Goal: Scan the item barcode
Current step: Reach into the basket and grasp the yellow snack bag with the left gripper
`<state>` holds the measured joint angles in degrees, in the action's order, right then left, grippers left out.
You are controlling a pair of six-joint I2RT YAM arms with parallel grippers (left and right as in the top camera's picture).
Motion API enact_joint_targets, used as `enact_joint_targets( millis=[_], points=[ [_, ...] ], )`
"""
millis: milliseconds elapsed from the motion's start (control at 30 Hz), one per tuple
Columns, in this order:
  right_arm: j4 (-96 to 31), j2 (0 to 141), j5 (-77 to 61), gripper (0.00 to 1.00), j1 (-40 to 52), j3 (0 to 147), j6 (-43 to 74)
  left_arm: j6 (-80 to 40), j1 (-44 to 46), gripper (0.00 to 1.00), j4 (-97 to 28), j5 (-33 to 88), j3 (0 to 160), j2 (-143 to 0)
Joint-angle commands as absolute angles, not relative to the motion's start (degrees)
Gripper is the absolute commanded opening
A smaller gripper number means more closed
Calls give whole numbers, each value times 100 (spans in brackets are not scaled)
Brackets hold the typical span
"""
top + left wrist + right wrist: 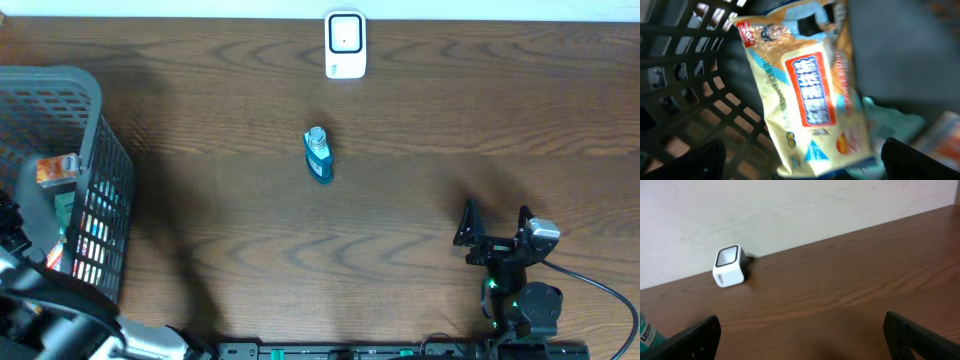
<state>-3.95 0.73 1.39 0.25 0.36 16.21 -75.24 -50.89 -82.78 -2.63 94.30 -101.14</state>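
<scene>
The left gripper should next pinch the cream snack packet across its sides from the side with the red label, so the packet's opposite side stays free for the barcode scan.
In the left wrist view a cream snack packet [807,95] with a red label lies inside the grey mesh basket [695,100]. My left gripper [805,167] hangs open just over the packet's lower end, one finger on each side, not touching it. A small blue bottle [318,155] stands on the table's middle, and its edge shows in the right wrist view [646,331]. The white barcode scanner [346,45] stands at the far edge, by the wall [730,266]. My right gripper [495,230] is open and empty over bare wood at the front right [802,345].
The basket [95,120] fills the left side of the table and holds several other packages, among them an orange one [57,170]. My left arm [40,300] reaches into it from the front left corner. A cable [600,290] runs from the right arm.
</scene>
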Motion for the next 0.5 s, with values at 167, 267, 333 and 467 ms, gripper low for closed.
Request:
enact_joint_targets(
  millis=[167, 267, 333, 467],
  points=[
    [-412, 49, 202, 99, 43, 32, 1557, -7634, -5109, 98, -8350, -462, 9395, -11102],
    [-410, 49, 202, 99, 43, 32, 1557, -7636, -5109, 98, -8313, -790, 9395, -11347],
    [-410, 49, 202, 99, 43, 32, 1557, -7636, -5109, 98, -8300, -869, 9391, -11491],
    [-412, 49, 202, 99, 43, 32, 1557, -7592, -5103, 98, -8202, -864, 9369, -11782]
  ],
)
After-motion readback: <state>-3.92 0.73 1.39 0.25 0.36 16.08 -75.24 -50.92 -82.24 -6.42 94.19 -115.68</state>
